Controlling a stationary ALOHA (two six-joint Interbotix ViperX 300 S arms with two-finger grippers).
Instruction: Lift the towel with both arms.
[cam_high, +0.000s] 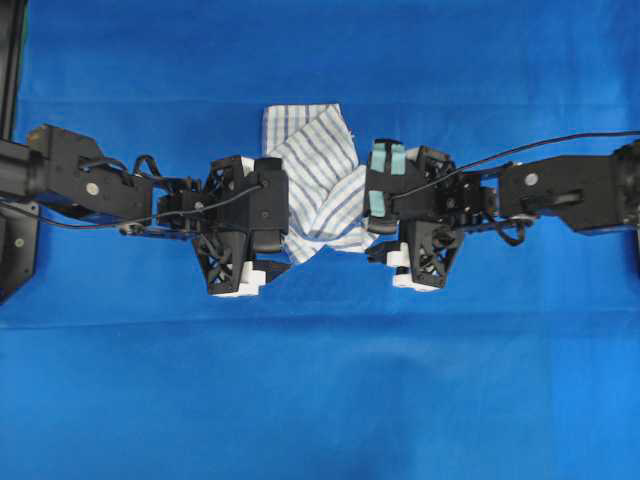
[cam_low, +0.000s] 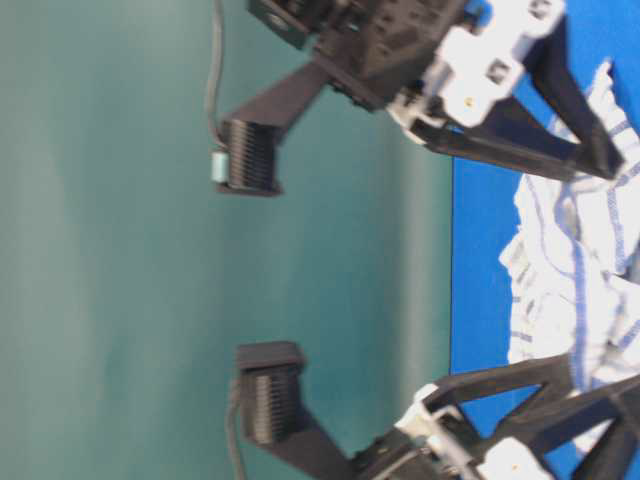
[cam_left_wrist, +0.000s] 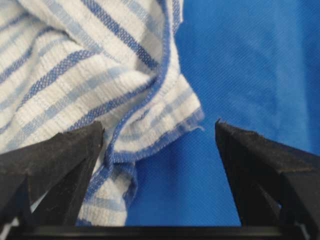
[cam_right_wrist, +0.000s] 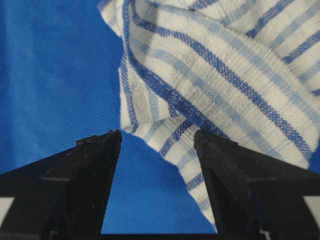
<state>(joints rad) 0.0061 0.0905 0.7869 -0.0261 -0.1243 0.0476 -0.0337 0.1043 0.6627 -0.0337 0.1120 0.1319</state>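
Observation:
I will lower my open right gripper next and close it on the crumpled fold at the towel's edge (cam_high: 361, 238), because the towel (cam_high: 318, 155) still lies loose on the tablecloth and it's too early to lift it.
The white towel (cam_high: 315, 170) with blue and grey stripes lies crumpled on the blue tablecloth, between the two arms. My left gripper (cam_high: 262, 215) stands at its left edge and points down. In the left wrist view this gripper (cam_left_wrist: 159, 125) is open, with a towel (cam_left_wrist: 90, 65) corner lying by the left finger (cam_left_wrist: 60, 160). My right gripper (cam_high: 390, 195), with teal tape, stands at the towel's right edge. It (cam_right_wrist: 157, 132) is open too, and a fold of towel (cam_right_wrist: 215, 65) reaches between its fingertips, against the right finger (cam_right_wrist: 235, 175).
The blue tablecloth (cam_high: 320, 380) covers the whole table. A black frame (cam_high: 15, 250) stands at the left edge. Black cables run along both arms. In the table-level view the towel (cam_low: 575, 270) shows bunched between the two gripper frames.

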